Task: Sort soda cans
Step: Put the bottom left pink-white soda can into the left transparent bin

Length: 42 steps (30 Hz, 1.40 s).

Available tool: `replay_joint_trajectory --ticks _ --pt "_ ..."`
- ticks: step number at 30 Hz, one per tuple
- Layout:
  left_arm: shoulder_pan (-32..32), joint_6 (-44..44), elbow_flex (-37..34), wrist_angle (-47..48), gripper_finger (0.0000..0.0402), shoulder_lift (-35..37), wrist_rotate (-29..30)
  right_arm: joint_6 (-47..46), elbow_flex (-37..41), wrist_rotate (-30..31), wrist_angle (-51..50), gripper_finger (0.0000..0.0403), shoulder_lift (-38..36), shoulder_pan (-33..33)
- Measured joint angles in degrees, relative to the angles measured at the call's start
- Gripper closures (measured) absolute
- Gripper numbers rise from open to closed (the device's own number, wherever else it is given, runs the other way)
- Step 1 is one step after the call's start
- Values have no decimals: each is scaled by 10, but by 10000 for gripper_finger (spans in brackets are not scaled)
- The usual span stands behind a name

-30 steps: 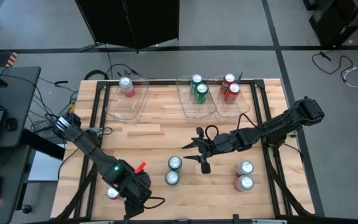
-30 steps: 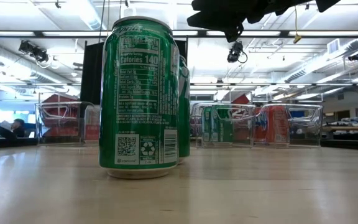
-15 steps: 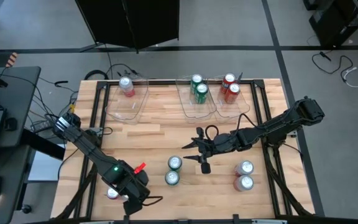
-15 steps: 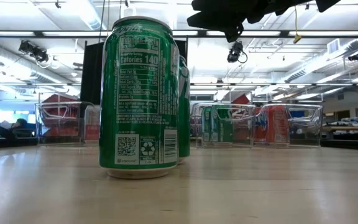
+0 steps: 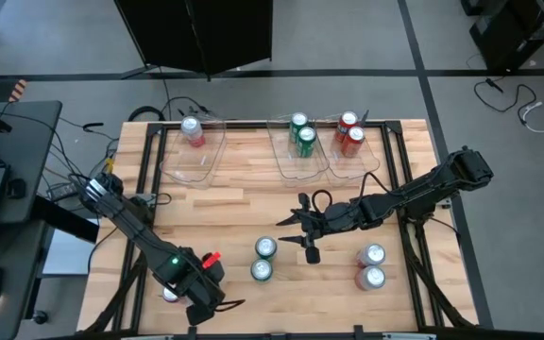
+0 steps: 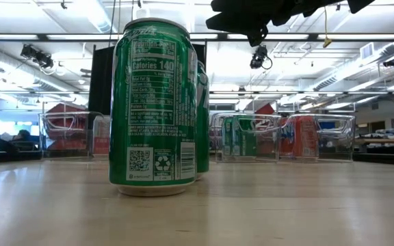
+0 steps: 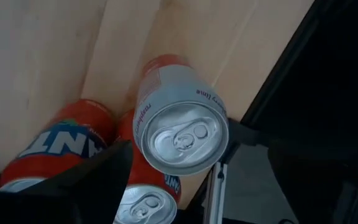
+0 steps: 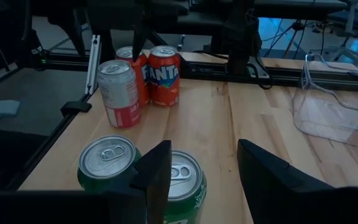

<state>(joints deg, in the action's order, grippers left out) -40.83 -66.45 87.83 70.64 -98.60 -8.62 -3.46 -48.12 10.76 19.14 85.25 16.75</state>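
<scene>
It isn't time to close yet: the fingers of my left gripper are above the silver can's top, short of the can's white side. My left gripper needs to go lower first and then close.
My left gripper is open at the table's near left corner, above a group of three cans: a silver-white can with a red band and two orange cans. One dark finger shows beside the orange cans. The group also shows in the right wrist view. My right gripper is open and empty above the table's middle, just right of two green cans, which stand below its fingers. In the low view the green cans stand upright, and the right gripper is above them.
Three clear bins stand along the far edge. The left bin holds a silver-and-red can, the middle bin two green cans, the right bin two red cans. Two more cans stand near the right edge.
My left gripper has shifted a little toward the table's near left corner, over the group of cans there. The cans have kept still.
</scene>
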Motion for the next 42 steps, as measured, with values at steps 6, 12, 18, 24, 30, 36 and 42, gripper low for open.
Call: replay_joint_trajectory --ticks 6,12,18,24,30,36,42 --pt "-6 17 0 0 25 -25 -2 0 0 0 -3 233 0 0" --pt "-11 41 0 25 25 -45 -3 0 0 0 -4 233 0 0" --pt "-12 67 0 35 36 -59 6 0 0 0 -5 233 0 0" --pt "-8 117 0 50 102 -63 46 -1 0 0 -8 233 0 0" --pt "17 152 1 84 126 -59 82 -1 0 0 -11 233 0 0" --pt "66 165 -1 111 126 -14 110 0 0 0 -12 233 0 0" --pt "150 154 0 143 126 62 140 0 0 0 -18 233 0 0"
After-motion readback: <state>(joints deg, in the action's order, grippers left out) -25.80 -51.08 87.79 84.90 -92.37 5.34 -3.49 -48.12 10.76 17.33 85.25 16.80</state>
